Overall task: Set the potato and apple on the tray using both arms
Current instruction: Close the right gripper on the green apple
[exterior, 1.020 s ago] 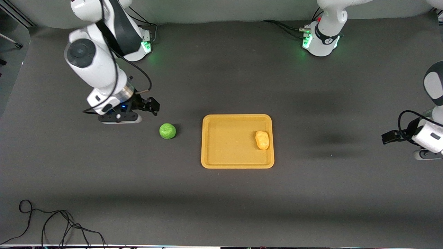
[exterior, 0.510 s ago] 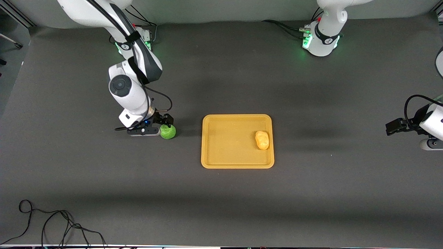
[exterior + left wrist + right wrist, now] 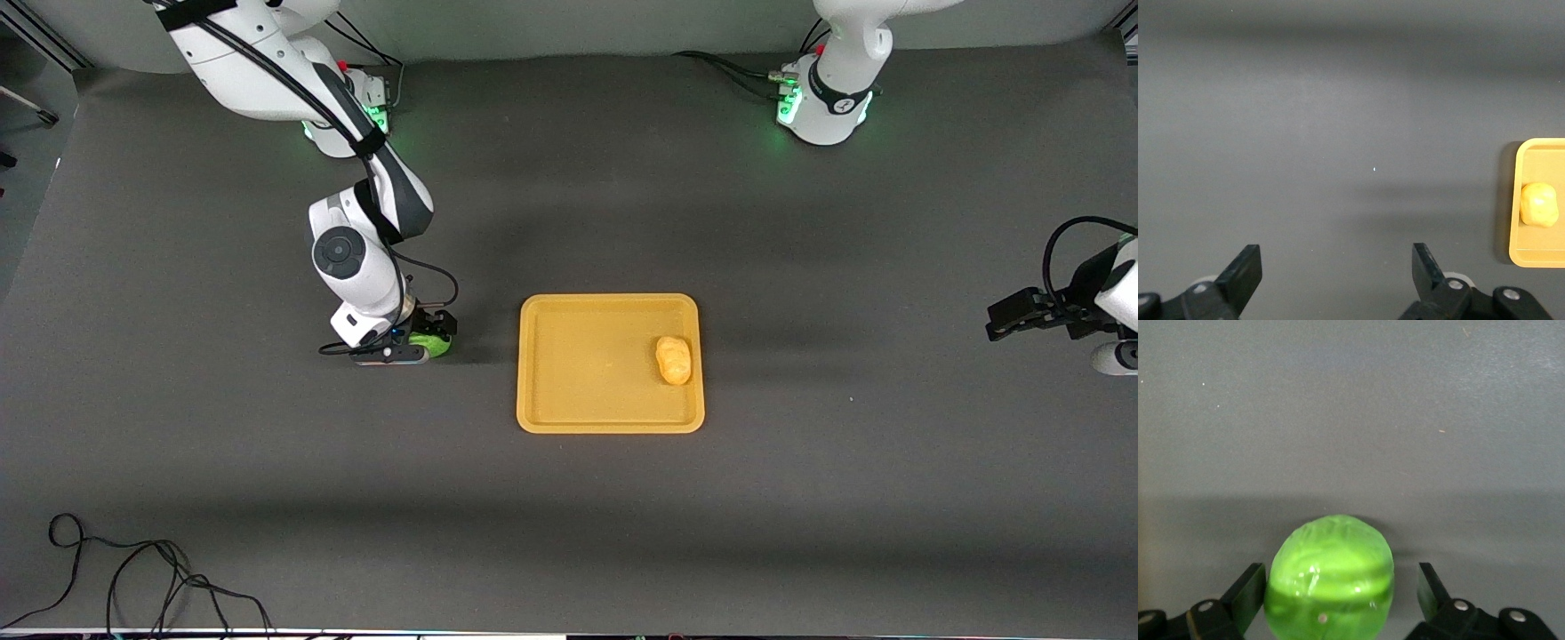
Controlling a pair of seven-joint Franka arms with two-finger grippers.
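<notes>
I should place the apple on the yellow-orange tray (image 3: pixel 569 418), so my right gripper should next grab the green apple (image 3: pixel 434 341) by its rounded sides.
The green apple (image 3: pixel 434 341) lies on the dark table beside the yellow-orange tray (image 3: pixel 569 418), toward the right arm's end. My right gripper (image 3: pixel 427 342) is down around the apple, open, with a finger on each side; in the right wrist view the apple (image 3: pixel 1330 577) fills the space between the fingers (image 3: pixel 1245 593) with small gaps. The potato (image 3: pixel 674 359) lies on the tray near its edge toward the left arm's end, and shows in the left wrist view (image 3: pixel 1538 205). My left gripper (image 3: pixel 1022 316) is open and empty, waiting over the table's end.
A black cable (image 3: pixel 133 578) lies coiled on the table at the near corner toward the right arm's end. The arm bases (image 3: pixel 822 98) stand along the table's edge farthest from the front camera. The tray's rim (image 3: pixel 1513 200) shows in the left wrist view.
My right arm has come almost straight down, bringing its open gripper around the apple. My left gripper has risen and moved sideways at the table's end.
</notes>
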